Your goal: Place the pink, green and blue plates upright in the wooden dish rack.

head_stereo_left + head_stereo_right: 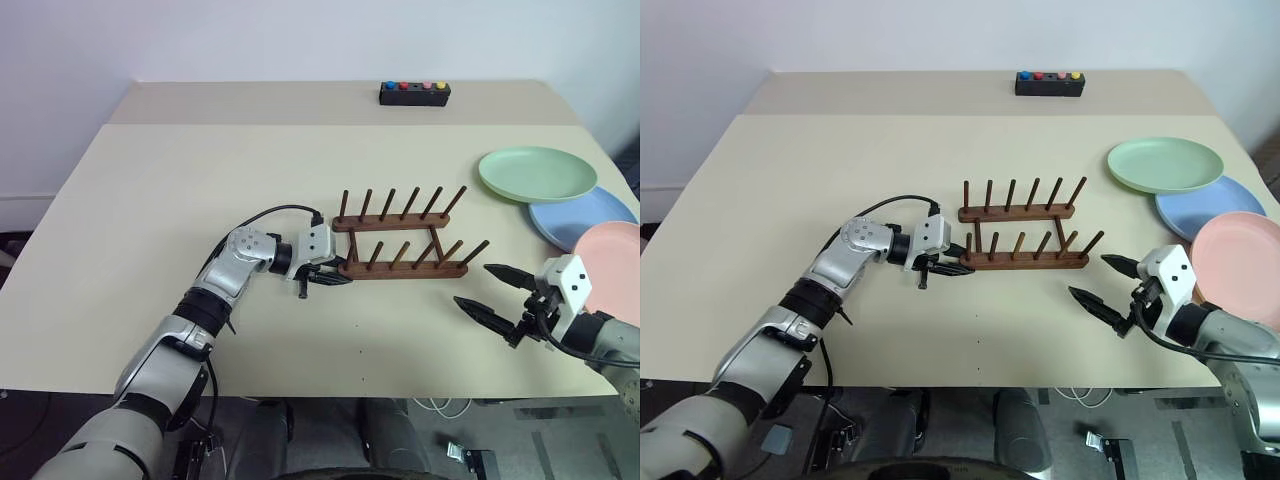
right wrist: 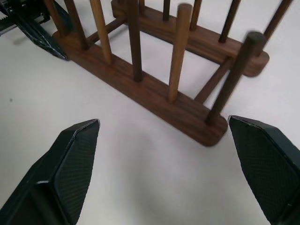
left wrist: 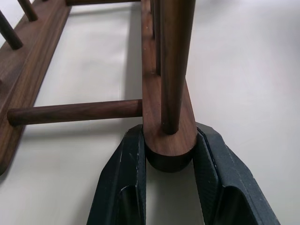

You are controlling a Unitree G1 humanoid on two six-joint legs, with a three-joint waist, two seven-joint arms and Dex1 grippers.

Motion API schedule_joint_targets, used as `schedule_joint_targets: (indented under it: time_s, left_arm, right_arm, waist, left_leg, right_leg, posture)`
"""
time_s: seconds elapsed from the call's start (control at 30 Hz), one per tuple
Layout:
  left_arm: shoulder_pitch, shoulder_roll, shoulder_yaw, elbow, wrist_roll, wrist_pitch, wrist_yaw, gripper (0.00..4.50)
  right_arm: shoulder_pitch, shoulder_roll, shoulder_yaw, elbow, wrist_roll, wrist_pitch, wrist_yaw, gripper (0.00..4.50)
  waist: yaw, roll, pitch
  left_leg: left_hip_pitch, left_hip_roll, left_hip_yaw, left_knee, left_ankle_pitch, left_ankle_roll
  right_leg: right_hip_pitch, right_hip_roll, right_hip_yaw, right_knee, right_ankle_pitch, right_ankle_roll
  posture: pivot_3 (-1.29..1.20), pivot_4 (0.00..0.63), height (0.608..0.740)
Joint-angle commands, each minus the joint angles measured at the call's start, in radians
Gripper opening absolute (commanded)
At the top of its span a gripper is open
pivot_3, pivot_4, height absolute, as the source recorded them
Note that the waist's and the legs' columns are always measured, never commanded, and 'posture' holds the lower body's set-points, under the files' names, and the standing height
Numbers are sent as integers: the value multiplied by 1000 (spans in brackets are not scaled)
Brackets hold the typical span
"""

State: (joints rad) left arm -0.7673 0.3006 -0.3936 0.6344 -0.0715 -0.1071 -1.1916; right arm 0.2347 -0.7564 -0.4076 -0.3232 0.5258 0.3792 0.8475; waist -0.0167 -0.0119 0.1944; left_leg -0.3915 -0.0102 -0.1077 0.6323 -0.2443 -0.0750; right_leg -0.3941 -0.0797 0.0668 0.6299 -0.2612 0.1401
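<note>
The pink plate should stand upright in the wooden dish rack (image 1: 400, 270), so my right gripper will grab the pink plate by its rim (image 1: 590, 250) next.
The wooden dish rack (image 1: 400, 270) stands in the middle of the table, empty, with two rows of upright pegs. My left gripper (image 1: 335, 279) is at its left end, shut on the tip of the near rail (image 3: 168, 136) with one finger on each side. My right gripper (image 1: 472, 284) hovers open just off the rack's right end (image 2: 206, 133), holding nothing. Flat on the table at the right lie the green plate (image 1: 537, 173), the blue plate (image 1: 580, 218) and the pink plate (image 1: 612, 260), overlapping in a row. The pink one is nearest my right wrist.
A black box with coloured buttons (image 1: 414, 93) sits at the far edge of the table. The table's right edge runs close by the plates. A broad bare stretch of tabletop (image 1: 200, 170) lies left of and behind the rack.
</note>
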Motion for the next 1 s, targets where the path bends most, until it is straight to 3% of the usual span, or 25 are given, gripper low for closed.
schedule_joint_targets:
  time_s: [0.03, 0.27, 0.5, 0.53, 0.63, 0.73, 0.8, 0.9, 0.97, 1.0]
  left_arm:
    - [-35, -18, 18, 46, 13, -57, -25, 764]
    - [-77, -54, 45, 143, 26, -87, -29, 764]
    - [-55, -32, 100, 114, 14, -53, 12, 4147]
    - [-36, -22, 113, 79, 1, -33, 18, 4421]
    - [62, 23, 155, -91, -33, 82, 52, 4421]
    - [174, 69, 187, -268, -57, 176, 83, 4500]
    - [264, 112, 204, -387, -59, 237, 110, 4500]
    - [365, 142, 225, -533, -85, 298, 144, 3596]
    - [396, 147, 216, -595, -88, 324, 154, 2605]
    - [405, 144, 204, -624, -85, 342, 162, 2133]
  right_arm:
    - [22, 9, -53, -55, 10, -12, -15, 4500]
    - [42, 12, -69, -67, 10, -14, -25, 4500]
    - [29, 3, -53, -55, -10, -14, -30, 4500]
    - [27, 2, -52, -52, -11, -13, -30, 4500]
    - [23, 0, -51, -47, -14, -11, -28, 4500]
    - [18, -6, -41, -31, -28, -11, -26, 3648]
    - [7, -15, -25, -11, -45, -12, -23, 2697]
    - [-19, -22, 2, 15, -65, -19, -11, 1092]
    - [-36, -26, 20, 26, -70, -14, -3, 76]
    - [-45, -29, 34, 31, -78, -15, 2, 0]
  waist:
    - [2, 0, 0]
    - [4, 0, 0]
    - [2, 0, 0]
    - [2, 0, 0]
    - [-4, 0, 0]
    - [-1, 0, 0]
    - [-2, 0, 0]
    - [1, 1, 0]
    - [6, 1, 0]
    - [7, 1, 0]
  left_leg:
    - [0, 0, 0, 0, 0, 0]
    - [0, 0, 0, 1, 0, 0]
    - [0, 0, 0, 0, 0, 0]
    - [0, 0, 0, 0, 0, 0]
    - [0, 0, -1, -1, 0, 0]
    - [1, 0, -1, -1, 0, 0]
    - [1, 0, -1, 0, 0, 0]
    - [1, 0, -1, 0, 0, 0]
    - [1, 0, -1, 0, 0, 0]
    - [1, 0, -1, 1, 0, 0]
  right_leg:
    - [0, 0, 0, 0, 0, 0]
    - [1, 0, 0, 0, 0, 0]
    - [0, 0, 0, 0, 0, 0]
    - [0, 0, 0, 0, 0, 0]
    - [0, 0, 0, 1, 0, 0]
    - [0, 0, 0, 1, 0, 0]
    - [0, 0, 0, 1, 0, 0]
    - [1, 0, 0, 1, 0, 0]
    - [1, 0, 0, 1, 0, 0]
    - [2, 0, 0, 1, 0, 0]
  posture:
    - [0, 150, 734]
    - [0, 150, 734]
    - [0, 150, 734]
    - [0, 150, 734]
    - [0, 150, 734]
    - [0, 150, 734]
    - [0, 150, 734]
    - [0, 150, 734]
    - [0, 150, 734]
    - [0, 150, 734]
